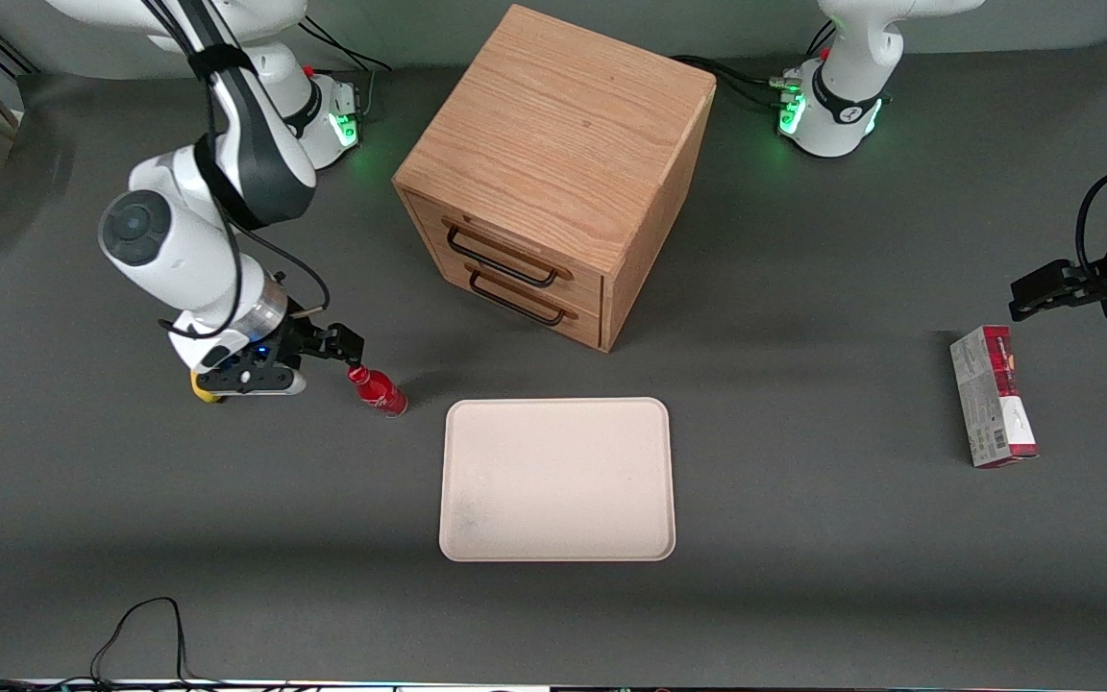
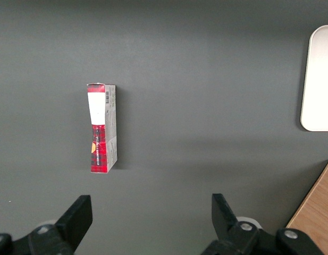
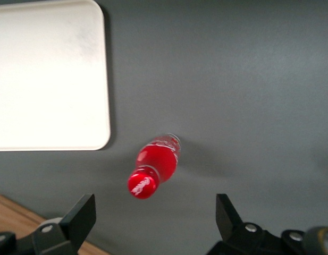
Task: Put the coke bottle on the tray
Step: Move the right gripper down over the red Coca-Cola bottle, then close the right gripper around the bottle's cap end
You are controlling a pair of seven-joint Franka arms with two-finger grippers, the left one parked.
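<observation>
I next need to grip the coke bottle with my right gripper by its end with the cap, so that I can place the bottle on the tray.
The coke bottle, small and all red with a red cap, stands upright on the grey table. It is beside the tray, toward the working arm's end. It also shows in the right wrist view, seen from above, cap toward the camera. The tray is cream, flat and bare; its corner shows in the right wrist view. My right gripper hovers just above the bottle's cap, open and empty. In the right wrist view the cap sits just ahead of the gap between the two black fingers.
An oak drawer cabinet with two black handles stands farther from the front camera than the tray. A red-and-white carton lies toward the parked arm's end. A small yellow object peeks out under the working wrist. A black cable lies near the front edge.
</observation>
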